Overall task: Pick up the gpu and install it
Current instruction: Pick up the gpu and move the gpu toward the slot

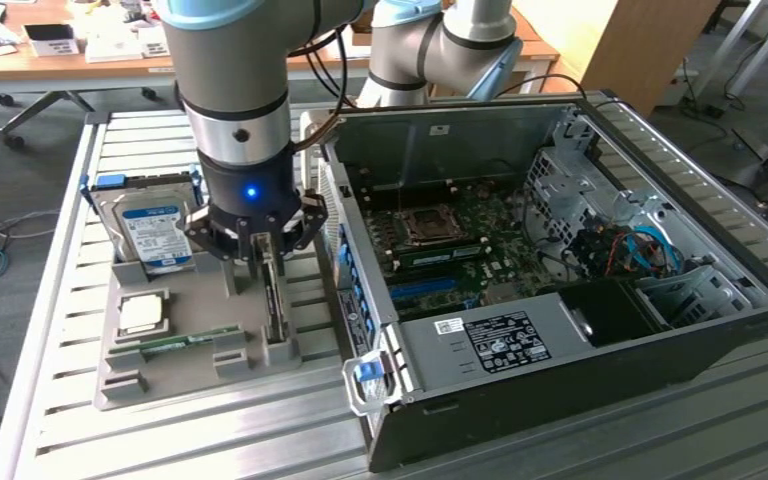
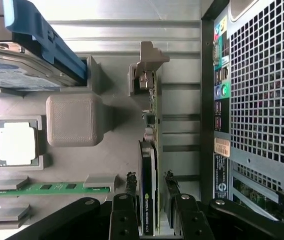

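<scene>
The gpu's silver bracket point(image 2: 150, 57) bends outward at one end, and my gripper should next grab the gpu across its black cooler point(image 2: 148, 200), where flat sides face my fingers.
The gpu point(image 1: 275, 312) stands on its long edge in a slot of the grey parts fixture point(image 1: 184, 375), just beside the open computer case point(image 1: 704, 330). My gripper point(image 1: 268, 262) hangs straight over it, pointing down. In the wrist view the gpu point(image 2: 147, 165) is a thin dark card with a green board edge, and its silver bracket point(image 2: 149, 62) is at the far end. My gripper point(image 2: 149, 181) is open and straddles the card. One finger point(image 2: 131, 185) is on each side, with a narrow gap between each and the card.
The fixture also holds a silver hard drive with a blue label point(image 1: 155, 235), a processor chip point(image 1: 141, 313) and a green memory stick point(image 1: 177, 342). The case lies open with its motherboard point(image 1: 444, 245) exposed. Its perforated rear panel point(image 2: 261, 100) is close beside the gripper.
</scene>
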Robot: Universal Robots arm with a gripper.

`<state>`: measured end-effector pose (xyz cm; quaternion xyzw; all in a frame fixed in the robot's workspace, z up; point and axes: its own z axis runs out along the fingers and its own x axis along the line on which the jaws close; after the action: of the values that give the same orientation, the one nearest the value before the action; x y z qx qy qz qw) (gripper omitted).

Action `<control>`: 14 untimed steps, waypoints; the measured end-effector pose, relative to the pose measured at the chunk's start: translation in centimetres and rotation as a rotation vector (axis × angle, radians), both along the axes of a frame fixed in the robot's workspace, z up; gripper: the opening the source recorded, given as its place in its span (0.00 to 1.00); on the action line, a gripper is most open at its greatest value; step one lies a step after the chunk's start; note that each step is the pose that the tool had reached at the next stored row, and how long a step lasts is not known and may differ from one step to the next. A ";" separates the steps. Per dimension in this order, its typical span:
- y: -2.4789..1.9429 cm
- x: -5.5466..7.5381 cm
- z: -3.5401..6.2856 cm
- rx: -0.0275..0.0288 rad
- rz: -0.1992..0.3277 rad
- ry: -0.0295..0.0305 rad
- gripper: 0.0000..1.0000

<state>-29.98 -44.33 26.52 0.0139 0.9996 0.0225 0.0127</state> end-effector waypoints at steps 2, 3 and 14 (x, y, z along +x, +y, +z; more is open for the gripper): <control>0.00 0.0 -0.04 0.0000 0.005 -0.0001 0.36; 0.00 0.0 -0.11 0.0004 0.007 -0.0004 0.36; 0.00 0.0 -0.79 -0.0001 0.025 0.0001 0.36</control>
<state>-29.98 -44.34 25.73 0.0013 0.9997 0.0226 0.0124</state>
